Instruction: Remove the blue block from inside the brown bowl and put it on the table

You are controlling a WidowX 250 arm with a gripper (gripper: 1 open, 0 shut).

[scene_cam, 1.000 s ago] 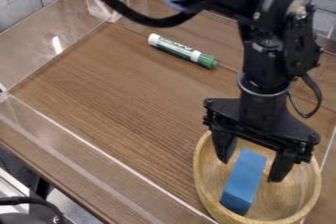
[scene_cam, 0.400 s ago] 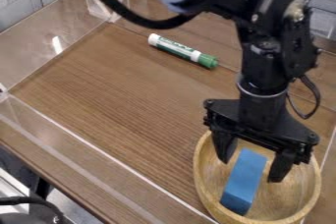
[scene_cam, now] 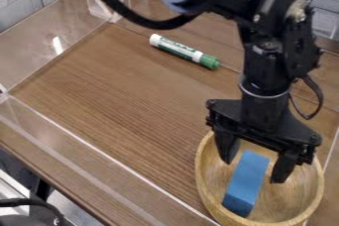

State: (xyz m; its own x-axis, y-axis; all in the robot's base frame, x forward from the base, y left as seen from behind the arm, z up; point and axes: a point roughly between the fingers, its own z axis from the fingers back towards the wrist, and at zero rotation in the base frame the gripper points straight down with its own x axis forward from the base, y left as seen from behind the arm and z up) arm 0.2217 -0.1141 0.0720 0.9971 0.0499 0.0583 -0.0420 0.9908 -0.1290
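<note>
Next, my gripper grabs the blue block by its upper end (scene_cam: 249, 165) to lift it from the brown bowl (scene_cam: 212, 192).
The blue block (scene_cam: 247, 183) lies inside the brown bowl (scene_cam: 212, 192), at the lower right of the table (scene_cam: 119, 91). My black gripper (scene_cam: 256, 165) hangs straight down over the bowl, open, with one finger on each side of the block's upper end. The fingertips (scene_cam: 229, 163) reach down to about the block's top. I cannot tell whether they touch it. The block's lower end shows free in the bowl.
A green-and-white marker (scene_cam: 184, 52) lies on the wood toward the back, left of the arm. Low clear acrylic walls (scene_cam: 54, 42) run along the table's left, back and front edges. The bowl sits close to the front right edge.
</note>
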